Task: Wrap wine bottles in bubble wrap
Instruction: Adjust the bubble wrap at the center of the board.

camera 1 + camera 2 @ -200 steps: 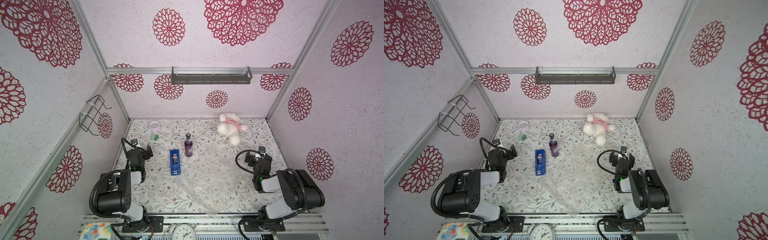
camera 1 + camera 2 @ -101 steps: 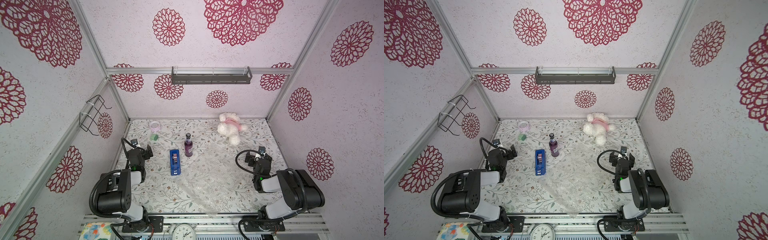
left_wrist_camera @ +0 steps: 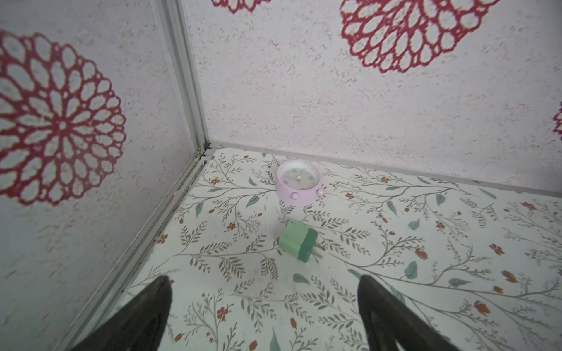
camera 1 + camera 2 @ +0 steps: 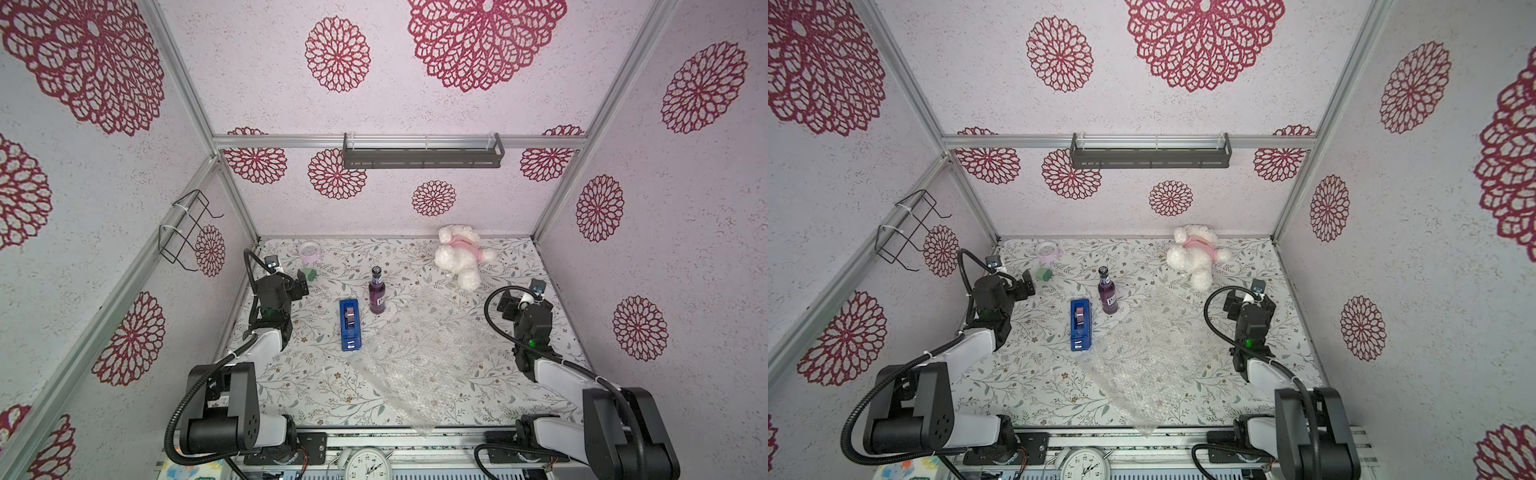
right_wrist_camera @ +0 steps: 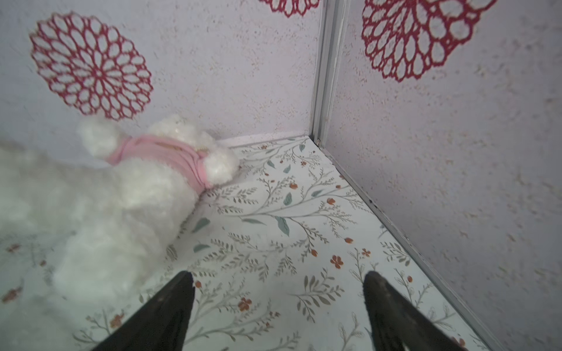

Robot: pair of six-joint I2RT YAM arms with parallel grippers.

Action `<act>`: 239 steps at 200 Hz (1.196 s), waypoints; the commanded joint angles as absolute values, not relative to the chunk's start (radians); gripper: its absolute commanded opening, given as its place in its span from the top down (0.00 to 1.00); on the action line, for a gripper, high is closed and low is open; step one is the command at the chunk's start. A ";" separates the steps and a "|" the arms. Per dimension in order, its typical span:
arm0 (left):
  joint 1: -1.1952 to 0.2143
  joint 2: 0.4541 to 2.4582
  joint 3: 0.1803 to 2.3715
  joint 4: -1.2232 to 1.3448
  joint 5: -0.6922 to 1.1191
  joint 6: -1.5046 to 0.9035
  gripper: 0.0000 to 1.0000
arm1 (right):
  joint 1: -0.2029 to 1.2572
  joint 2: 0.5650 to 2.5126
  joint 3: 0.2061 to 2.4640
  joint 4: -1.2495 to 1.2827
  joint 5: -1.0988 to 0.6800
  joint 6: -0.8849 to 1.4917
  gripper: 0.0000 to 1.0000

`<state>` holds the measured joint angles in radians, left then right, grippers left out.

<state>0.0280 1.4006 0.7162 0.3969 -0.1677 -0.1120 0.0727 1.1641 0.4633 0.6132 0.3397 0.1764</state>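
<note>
I need to reach the wine bottle (image 4: 377, 292) with my left gripper and grab its capped neck, so the bottle's body stays free for my right gripper to grab for wrapping.
The wine bottle (image 4: 377, 292) (image 4: 1107, 293), dark purple with a dark cap and pale label, stands upright mid-table in both top views. The clear bubble wrap (image 4: 419, 357) (image 4: 1148, 359) lies flat in front of it and to its right, one corner hanging over the front edge. My left gripper (image 3: 264, 281) (image 4: 300, 281) is open at the far left, empty, well left of the bottle. At the right side my right gripper (image 5: 278, 278) (image 4: 508, 302) is open and empty, just past the wrap's right edge. Neither wrist view shows bottle or wrap.
A blue tape dispenser (image 4: 350, 319) lies just left of the bottle. A pink alarm clock (image 3: 298, 181) and a green plug (image 3: 299, 244) sit ahead of the left gripper near the back left corner. A white plush toy (image 5: 127, 194) (image 4: 461, 257) lies at the back right.
</note>
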 commanded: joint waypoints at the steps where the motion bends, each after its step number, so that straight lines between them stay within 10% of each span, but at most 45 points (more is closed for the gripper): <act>1: -0.019 1.377 0.796 0.231 -0.066 -0.053 0.03 | 0.077 1.127 0.603 0.151 0.318 0.437 0.22; 102: -0.430 1.432 1.004 0.142 0.218 0.123 0.03 | 0.394 1.302 0.719 -0.438 0.233 0.802 0.24; 138: -0.432 1.559 1.102 0.072 0.200 0.112 0.02 | 0.405 1.428 0.709 -0.418 0.184 0.804 0.46; 239: -0.432 1.641 1.158 -0.006 0.233 0.122 0.48 | 0.412 1.645 0.820 -0.371 0.281 0.591 0.82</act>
